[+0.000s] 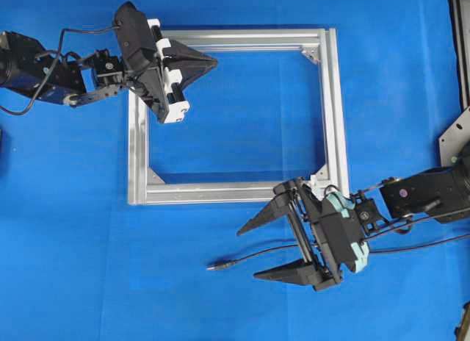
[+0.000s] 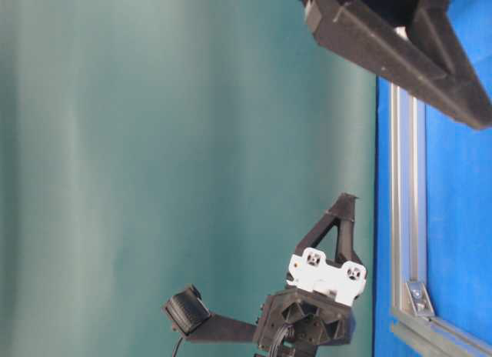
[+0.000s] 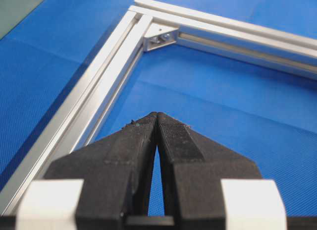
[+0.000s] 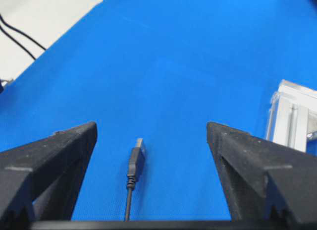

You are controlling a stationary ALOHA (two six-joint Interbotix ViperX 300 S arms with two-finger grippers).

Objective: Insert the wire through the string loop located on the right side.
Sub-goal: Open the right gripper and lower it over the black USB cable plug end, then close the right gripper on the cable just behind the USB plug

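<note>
The right gripper reaches the wire next and grabs it just behind its plug [image 1: 266,249]. That leaves the wire's grey plug tip [image 1: 220,264] free to thread the string loop.
The wire [image 1: 250,257] lies on the blue cloth in front of the silver frame [image 1: 334,113], its grey plug tip [image 1: 212,267] pointing left. My right gripper [image 1: 247,254] hovers open over it, a finger on each side and touching nothing. In the right wrist view the plug [image 4: 136,158] rests between the spread fingers of that gripper [image 4: 151,126]. A tiny pale loop [image 1: 332,188] at the frame's near right corner may be the string loop; it is too small to be sure. My left gripper [image 1: 214,62] is shut and empty over the frame's far left part [image 3: 157,114].
The frame's rails and corner brackets [image 3: 161,36] lie flat on the cloth. One frame corner [image 4: 292,116] sits just behind my right gripper. In the table-level view, a right finger [image 2: 415,57] looms close and the left gripper [image 2: 344,201] hangs farther off.
</note>
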